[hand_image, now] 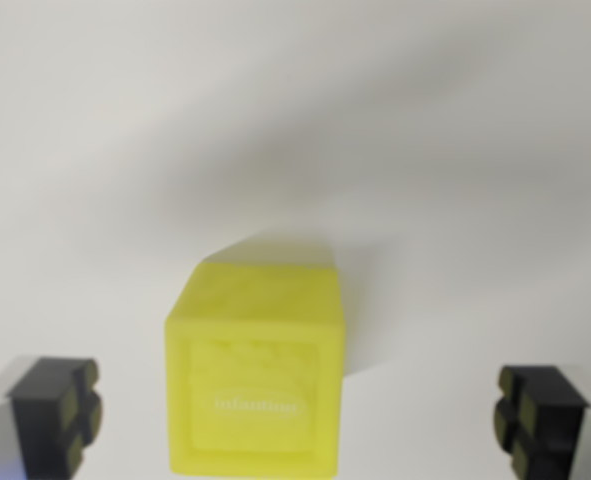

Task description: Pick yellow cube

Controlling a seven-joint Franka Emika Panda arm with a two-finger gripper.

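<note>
My gripper grabs the yellow cube (258, 368) by two opposite sides next, to pick the cube.
A yellow cube (258, 368) rests on a white surface (295, 130) low in the middle of the wrist view, with faint white lettering on the face toward the camera. My gripper (297, 420) is open. Its two black fingertips stand wide apart at the bottom corners, one fingertip (57, 412) on the wrist view's left and the other fingertip (537, 415) on the wrist view's right. The cube lies between them, closer to the left fingertip, and touches neither. The picture is mostly sharp.
Soft grey shadows cross the white surface above and to the right of the cube. Nothing else shows.
</note>
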